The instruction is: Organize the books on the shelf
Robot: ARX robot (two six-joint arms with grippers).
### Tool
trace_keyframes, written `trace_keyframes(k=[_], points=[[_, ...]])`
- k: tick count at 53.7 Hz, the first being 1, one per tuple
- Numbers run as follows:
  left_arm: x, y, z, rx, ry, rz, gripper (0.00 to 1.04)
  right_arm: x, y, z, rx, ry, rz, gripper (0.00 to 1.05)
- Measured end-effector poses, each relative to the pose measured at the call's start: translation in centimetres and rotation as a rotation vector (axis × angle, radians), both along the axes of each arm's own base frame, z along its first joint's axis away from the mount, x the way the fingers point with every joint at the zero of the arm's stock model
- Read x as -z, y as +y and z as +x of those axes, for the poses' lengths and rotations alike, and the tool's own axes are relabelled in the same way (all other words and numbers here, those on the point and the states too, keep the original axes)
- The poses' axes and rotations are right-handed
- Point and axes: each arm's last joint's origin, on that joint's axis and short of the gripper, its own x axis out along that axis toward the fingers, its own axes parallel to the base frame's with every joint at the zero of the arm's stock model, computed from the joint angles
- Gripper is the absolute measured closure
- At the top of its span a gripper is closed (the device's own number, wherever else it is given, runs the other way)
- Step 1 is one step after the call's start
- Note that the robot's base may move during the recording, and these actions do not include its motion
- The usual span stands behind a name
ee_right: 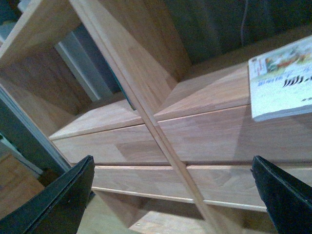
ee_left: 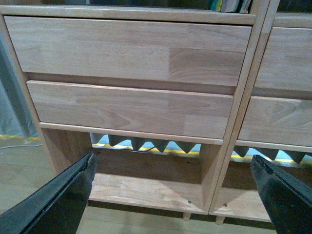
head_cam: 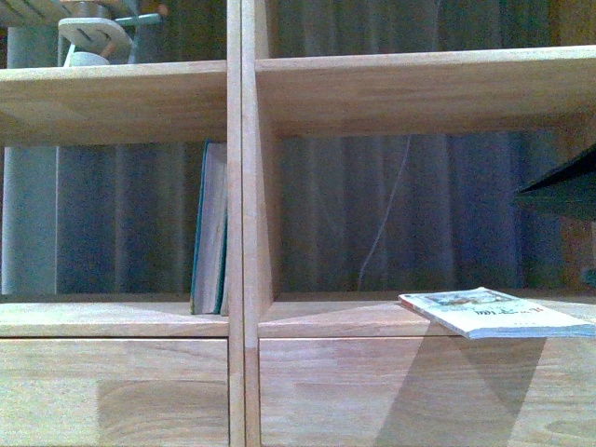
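The book should stand upright beside the teal-covered book (head_cam: 210, 228), so my left gripper will next grab the spine of the thin white paperback (head_cam: 494, 312).
The light-wood shelf (head_cam: 244, 233) fills the front view. A teal-covered book (head_cam: 210, 228) stands upright in the left compartment, against the middle divider. A thin white paperback (head_cam: 494, 312) lies flat at the front edge of the right compartment, partly overhanging it; it also shows in the right wrist view (ee_right: 282, 83). My right gripper (ee_right: 173, 195) is open and empty, at the right edge of the front view, above the paperback. A dark part of that arm (head_cam: 563, 186) shows at the right edge. My left gripper (ee_left: 173, 195) is open and empty, facing the lower drawers (ee_left: 131, 109).
Small pale objects (head_cam: 93, 37) sit on the upper left shelf board. A grey curtain hangs behind the open compartments, with a thin cord (head_cam: 386, 214) in the right one. Below the drawers is an open bottom compartment (ee_left: 146, 187) on short peg legs, over wood floor.
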Motion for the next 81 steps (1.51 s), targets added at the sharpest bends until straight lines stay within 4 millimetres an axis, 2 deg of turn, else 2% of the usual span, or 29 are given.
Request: trace_keyframes(k=[6, 12, 26, 35, 43, 51, 65, 81], points=[[0.0, 0.0, 0.0, 0.0, 0.0, 0.0, 0.07, 1.5, 0.3, 4.3, 0.002, 0.143, 0.19, 0.07], [0.0, 0.0, 0.0, 0.0, 0.0, 0.0, 0.07, 3.2, 0.6, 7.4, 0.02, 0.241, 0.323, 0.07], [0.0, 0.0, 0.0, 0.0, 0.0, 0.0, 0.07, 3.6, 0.7, 11.6, 0.104, 0.259, 0.407, 0.07], [0.0, 0.0, 0.0, 0.0, 0.0, 0.0, 0.07, 4.8, -0.1, 14.3, 0.176, 0.291, 0.422, 0.07], [0.0, 0.0, 0.0, 0.0, 0.0, 0.0, 0.07, 5.2, -1.0, 15.8, 0.225, 0.299, 0.43, 0.07], [0.0, 0.0, 0.0, 0.0, 0.0, 0.0, 0.07, 4.7, -1.6, 16.8, 0.26, 0.288, 0.434, 0.08], [0.0, 0.0, 0.0, 0.0, 0.0, 0.0, 0.07, 3.7, -1.9, 18.4, 0.277, 0.276, 0.43, 0.5], [0.0, 0.0, 0.0, 0.0, 0.0, 0.0, 0.07, 3.9, -2.0, 18.3, 0.251, 0.239, 0.438, 0.94]])
